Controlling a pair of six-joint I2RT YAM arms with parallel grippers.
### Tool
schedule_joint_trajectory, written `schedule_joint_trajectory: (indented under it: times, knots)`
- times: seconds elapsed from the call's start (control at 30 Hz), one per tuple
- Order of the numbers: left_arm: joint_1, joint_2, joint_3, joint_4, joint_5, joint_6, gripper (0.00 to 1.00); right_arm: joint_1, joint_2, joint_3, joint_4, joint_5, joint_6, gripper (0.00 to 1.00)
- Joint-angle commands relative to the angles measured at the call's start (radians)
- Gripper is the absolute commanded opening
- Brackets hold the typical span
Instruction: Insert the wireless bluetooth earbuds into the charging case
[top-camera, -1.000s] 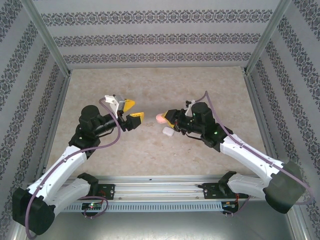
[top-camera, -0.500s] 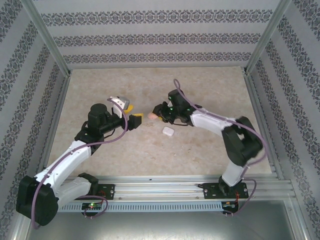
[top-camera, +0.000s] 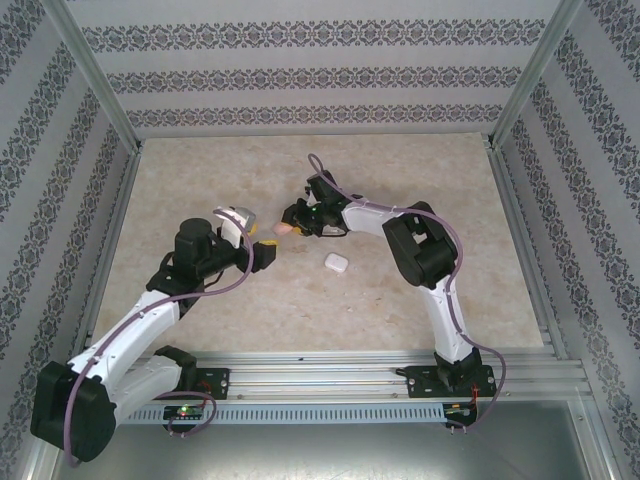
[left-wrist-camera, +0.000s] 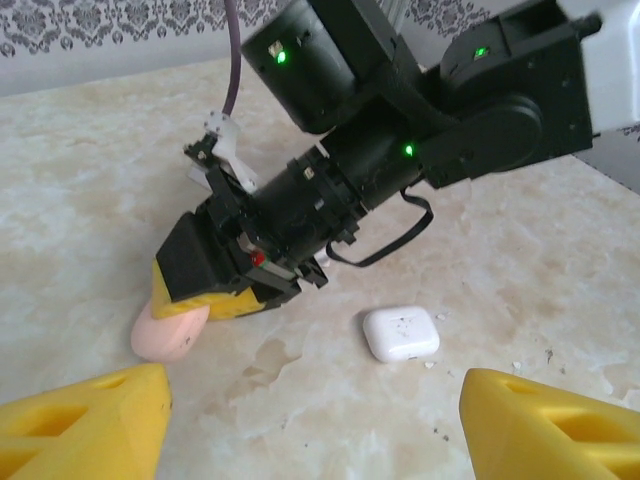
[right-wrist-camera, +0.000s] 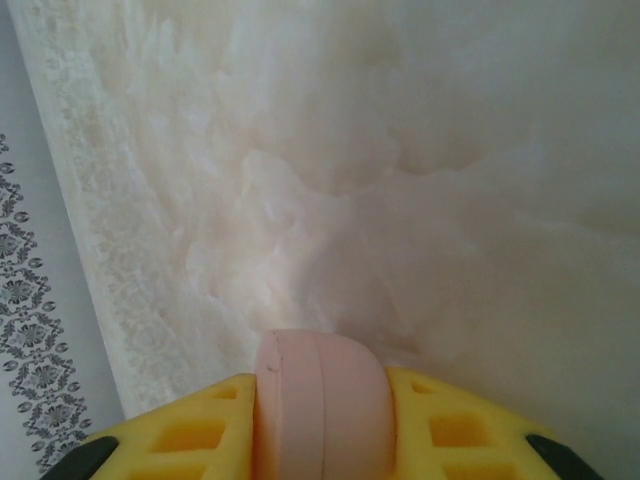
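Note:
My right gripper opens now, since the empty, flat table is close below the pink case and the case would end on the tabletop.
A closed pale pink charging case is clamped between the yellow fingers of my right gripper, low over the table left of centre. In the right wrist view the pink case stands between both pads, its seam upright. A closed white charging case lies flat on the table by itself. My left gripper is open just left of the pink case; its wrist view has the pink case and the white case ahead of its spread fingertips. The earbuds are out of view.
The marbled tabletop is walled by patterned panels, with metal posts at the back corners. The right arm's forearm stretches across the middle of the table. A metal rail runs along the near edge.
My right arm has reached further left and away, carrying the pink case from table centre towards my left gripper. The left gripper has drawn back slightly. The white case has stayed put.

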Motion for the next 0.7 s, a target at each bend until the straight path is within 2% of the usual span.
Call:
schedule_joint_trajectory:
  times: [0.0, 0.1, 0.23, 0.5, 0.67]
  knots:
    - [0.014, 0.002, -0.018, -0.006, -0.009, 0.029, 0.73, -0.008, 0.025, 0.018, -0.065, 0.016, -0.052, 0.24]
    - [0.018, 0.028, -0.005, 0.001, 0.0, 0.041, 0.73, -0.008, -0.008, 0.001, -0.091, 0.048, -0.069, 0.38]
    - [0.02, 0.053, 0.012, 0.003, 0.009, 0.059, 0.73, -0.006, -0.068, 0.007, -0.17, 0.087, -0.121, 0.47]
    - [0.022, 0.057, 0.013, 0.001, 0.027, 0.074, 0.73, -0.001, -0.187, 0.051, -0.336, 0.144, -0.229, 0.52]
    - [0.022, 0.075, 0.031, -0.002, 0.066, 0.091, 0.72, 0.005, -0.296, 0.003, -0.381, 0.209, -0.314, 0.52]
